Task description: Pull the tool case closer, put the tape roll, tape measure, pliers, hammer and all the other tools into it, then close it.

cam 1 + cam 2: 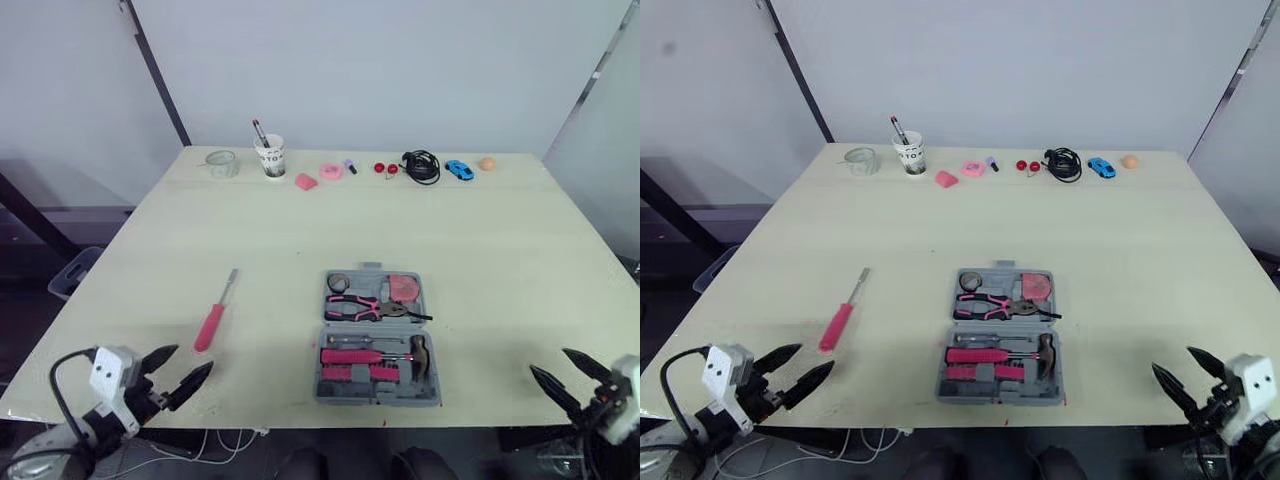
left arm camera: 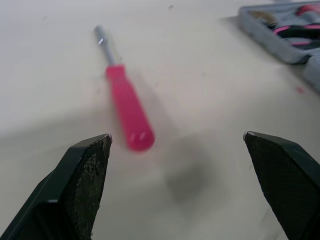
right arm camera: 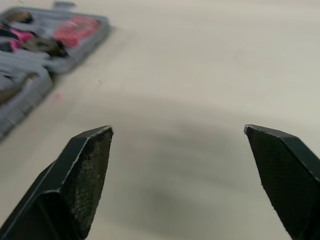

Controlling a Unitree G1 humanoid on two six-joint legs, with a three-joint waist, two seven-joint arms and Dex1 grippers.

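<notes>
My left gripper picks up the long screwdriver by its thick red handle (image 1: 209, 328) next, since its bulk sits behind a thin shaft (image 1: 230, 285).
The grey tool case (image 1: 378, 337) lies open near the table's front edge, holding pink-handled pliers (image 1: 365, 307), a hammer (image 1: 418, 355), a pink tape measure (image 1: 404, 288) and other pink tools. A pink-handled screwdriver (image 1: 214, 315) lies on the table left of the case, also in the left wrist view (image 2: 127, 109). My left gripper (image 1: 185, 371) stands open at the front left corner, a little short of the screwdriver's handle. My right gripper (image 1: 567, 376) is open at the front right, apart from the case. Nothing sits between either pair of fingers.
Along the table's far edge stand a clear glass cup (image 1: 221, 163), a white cup with pens (image 1: 270, 156), pink items (image 1: 318, 176), a black cable coil (image 1: 421, 166), a blue toy car (image 1: 459, 169) and an orange ball (image 1: 486, 163). A grey bin (image 1: 74, 272) sits left of the table.
</notes>
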